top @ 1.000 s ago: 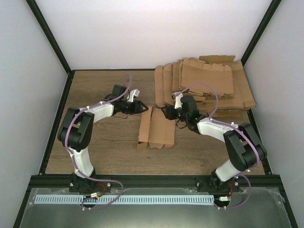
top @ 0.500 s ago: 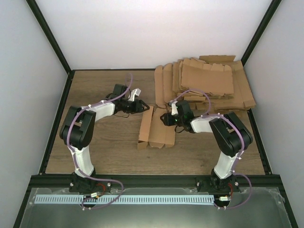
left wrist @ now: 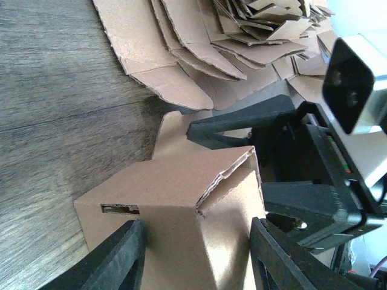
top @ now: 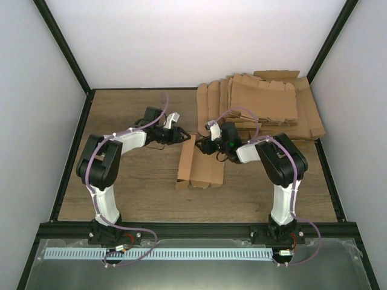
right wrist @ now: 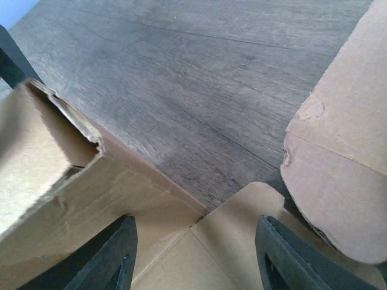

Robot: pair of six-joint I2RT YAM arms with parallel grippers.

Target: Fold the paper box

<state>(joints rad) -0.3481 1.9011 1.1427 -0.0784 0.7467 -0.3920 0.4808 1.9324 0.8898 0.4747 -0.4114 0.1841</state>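
My right gripper is about to grab the paper box's far end by its far end corner (top: 193, 137) (right wrist: 91, 144), to turn the box for folding the other side of its standing side.
The paper box (top: 202, 166) lies partly folded mid-table, with one long wall standing up along its left side. My left gripper (top: 183, 138) is at the far end of that wall. In the left wrist view the box (left wrist: 169, 181) fills the gap between the fingers, and the gripper (left wrist: 196, 223) is shut on it. My right gripper (top: 204, 147) hovers over the box's far end, facing the left one. Its jaws (right wrist: 196, 220) stand open over a flat flap of the box (right wrist: 60, 181), pinching nothing.
A loose pile of flat cardboard blanks (top: 266, 109) fills the back right corner, and its nearest edges (right wrist: 344, 151) lie just beside the right gripper. Bare wooden table (top: 133, 181) lies left of and in front of the box. Black frame rails edge the table.
The right arm swung left and forward, bringing its gripper from the box's right side to its far end, and its jaws widened a little. The left gripper stayed holding the box.
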